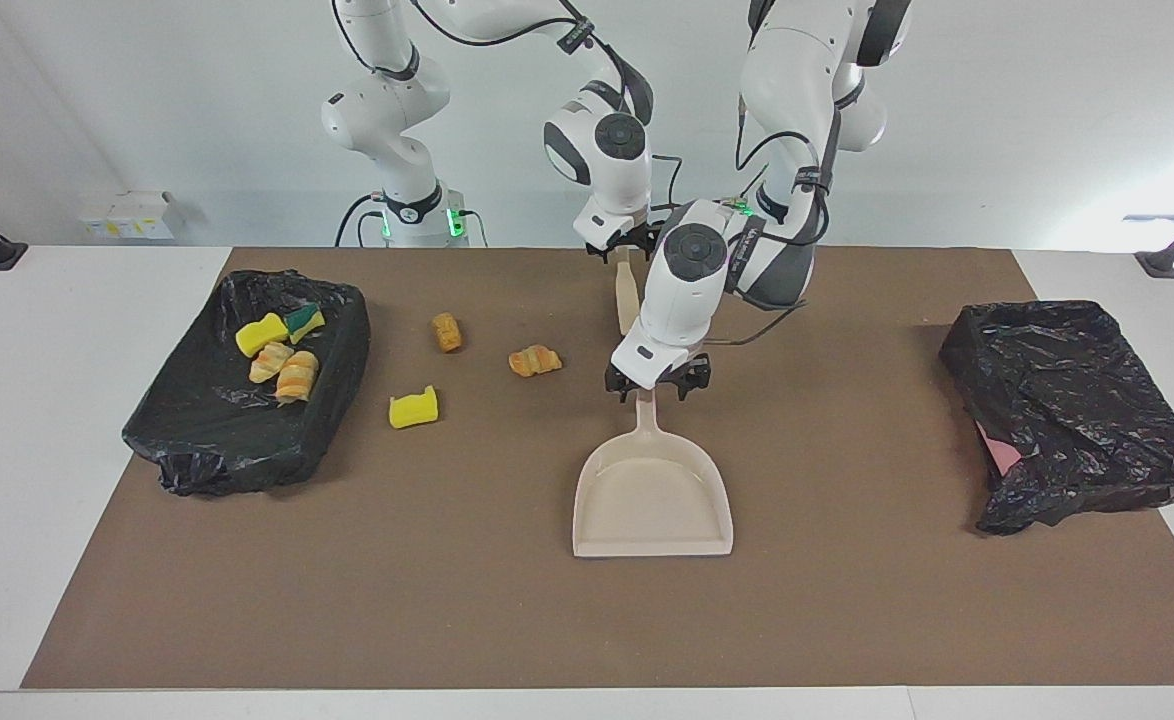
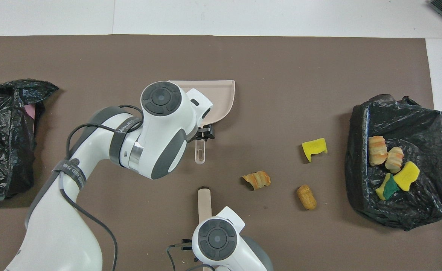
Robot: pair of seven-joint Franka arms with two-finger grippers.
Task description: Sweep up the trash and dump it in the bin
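Observation:
The left gripper grabs the dustpan by its narrow handle (image 2: 200, 142) next, since the dustpan's broad tray spreads wider than the gripper's fingers.
Three pieces of trash lie loose on the brown mat: a yellow sponge chunk (image 1: 414, 408) (image 2: 314, 148), a striped roll (image 1: 534, 360) (image 2: 257, 179) and an orange-brown roll (image 1: 446, 332) (image 2: 307, 196). Several more pieces rest in the black-lined bin (image 1: 332, 330) (image 2: 360, 124) at the right arm's end. The beige dustpan (image 1: 652, 495) (image 2: 223, 99) lies mid-mat. My left gripper (image 1: 657, 386) (image 2: 202, 136) is low over its handle, open, astride it. My right gripper (image 1: 627, 246) is over the robot-side end of the beige brush (image 1: 628, 295) (image 2: 203, 199).
A second crumpled black bag (image 1: 1067, 400) (image 2: 6, 131) sits at the left arm's end of the mat, with something pink showing at its edge. White tabletop surrounds the mat.

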